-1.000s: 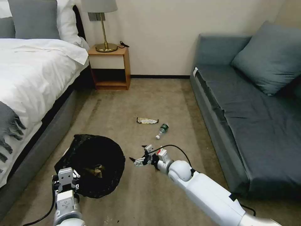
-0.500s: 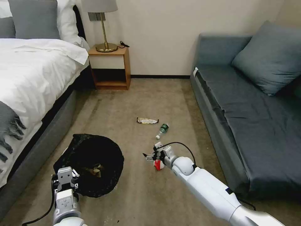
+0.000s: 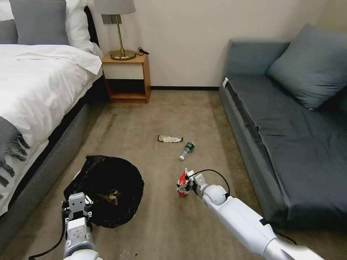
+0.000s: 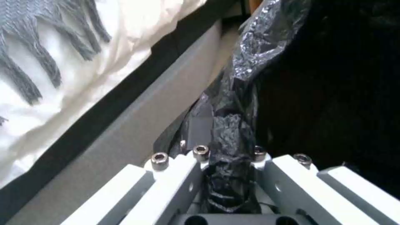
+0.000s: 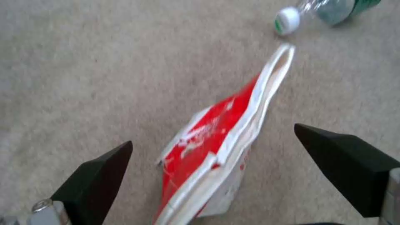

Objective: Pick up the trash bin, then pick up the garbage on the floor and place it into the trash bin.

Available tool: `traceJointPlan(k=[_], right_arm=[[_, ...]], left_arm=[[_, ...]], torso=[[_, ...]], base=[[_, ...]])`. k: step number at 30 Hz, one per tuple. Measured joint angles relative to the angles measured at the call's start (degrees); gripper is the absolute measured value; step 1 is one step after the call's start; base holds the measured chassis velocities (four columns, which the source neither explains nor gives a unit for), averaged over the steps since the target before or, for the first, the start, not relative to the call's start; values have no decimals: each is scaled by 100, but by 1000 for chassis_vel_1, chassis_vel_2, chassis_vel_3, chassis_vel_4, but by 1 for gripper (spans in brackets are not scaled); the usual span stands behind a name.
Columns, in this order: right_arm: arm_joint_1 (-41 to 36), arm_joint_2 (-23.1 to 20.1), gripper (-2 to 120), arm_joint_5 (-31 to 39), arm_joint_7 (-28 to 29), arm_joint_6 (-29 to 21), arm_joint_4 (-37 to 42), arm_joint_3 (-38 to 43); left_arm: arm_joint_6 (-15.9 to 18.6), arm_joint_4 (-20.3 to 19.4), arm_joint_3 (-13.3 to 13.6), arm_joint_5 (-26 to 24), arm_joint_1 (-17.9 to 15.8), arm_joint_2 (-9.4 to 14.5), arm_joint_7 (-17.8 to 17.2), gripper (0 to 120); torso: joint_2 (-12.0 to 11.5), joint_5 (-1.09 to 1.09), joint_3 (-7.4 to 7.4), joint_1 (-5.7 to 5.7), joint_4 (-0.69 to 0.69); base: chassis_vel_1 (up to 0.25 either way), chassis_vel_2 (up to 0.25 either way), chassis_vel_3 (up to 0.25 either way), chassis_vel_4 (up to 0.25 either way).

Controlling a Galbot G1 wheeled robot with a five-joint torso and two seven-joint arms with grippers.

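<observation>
My right gripper picks up the packet by its open white edge next, since that edge stands up from the carpet as a thin fold.
The trash bin (image 3: 105, 187), lined with a black bag, hangs low at the near left beside the bed, and my left gripper (image 3: 77, 209) is shut on its rim. In the left wrist view the crinkled bag rim (image 4: 229, 134) is pinched in that gripper (image 4: 227, 157). A crumpled brown paper bag (image 3: 110, 196) lies inside the bin. My right gripper (image 3: 185, 182) is down at the carpet, open, straddling the red-and-white packet (image 3: 181, 180). The right wrist view shows the packet (image 5: 208, 147) between the spread fingers (image 5: 96, 175). The clear bottle (image 3: 187, 148) (image 5: 329, 9) and flat snack wrapper (image 3: 170, 138) lie farther ahead.
A bed (image 3: 36, 94) with white linen runs along the left. A grey sofa (image 3: 289, 137) lines the right. A wooden nightstand (image 3: 128, 77) with a lamp stands at the back wall. Open carpet (image 3: 159, 108) lies between them.
My right gripper has moved away from the bin, to the right and down, and now straddles the red-and-white packet. The left gripper and the bin have hardly shifted.
</observation>
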Motion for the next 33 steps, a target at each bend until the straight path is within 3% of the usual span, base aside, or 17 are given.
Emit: traceJointPlan(k=[4, 9, 16, 21, 22, 27, 30, 33], right_arm=[[36, 72, 96, -108, -125, 0, -215, 37], [84, 89, 80, -180, -255, 0, -315, 23], [84, 137, 51, -278, -330, 31, -355, 57], [47, 144, 36, -315, -340, 65, -363, 79], [38, 142, 28, -321, -345, 74, -363, 86], [6, 123, 16, -331, -369, 116, -358, 113], [-29, 102, 0, -343, -389, 160, -336, 141], [-57, 89, 0, -346, -406, 196, -299, 174]], left_arm=[[-25, 24, -10, 2, 17, -4, 1, 1], [-50, 54, -36, -2, 23, -9, 3, 1], [-80, 114, -41, -16, 56, -18, 5, 1], [-91, 117, -39, -16, 67, -23, 4, 1], [-93, 117, -37, -16, 69, -23, 4, 1], [-101, 117, -34, -10, 80, -26, 3, 1], [-108, 117, -30, -2, 93, -28, 2, 1], [-116, 117, -28, 14, 97, -30, 2, 1]], torso=[[0, 0, 0, 0, 0], [0, 0, 0, 0, 0], [0, 0, 0, 0, 0], [0, 0, 0, 0, 0], [0, 0, 0, 0, 0], [0, 0, 0, 0, 0], [0, 0, 0, 0, 0], [0, 0, 0, 0, 0]], base=[[0, 0, 0, 0], [0, 0, 0, 0], [0, 0, 0, 0], [0, 0, 0, 0], [0, 0, 0, 0], [0, 0, 0, 0], [0, 0, 0, 0], [0, 0, 0, 0]])
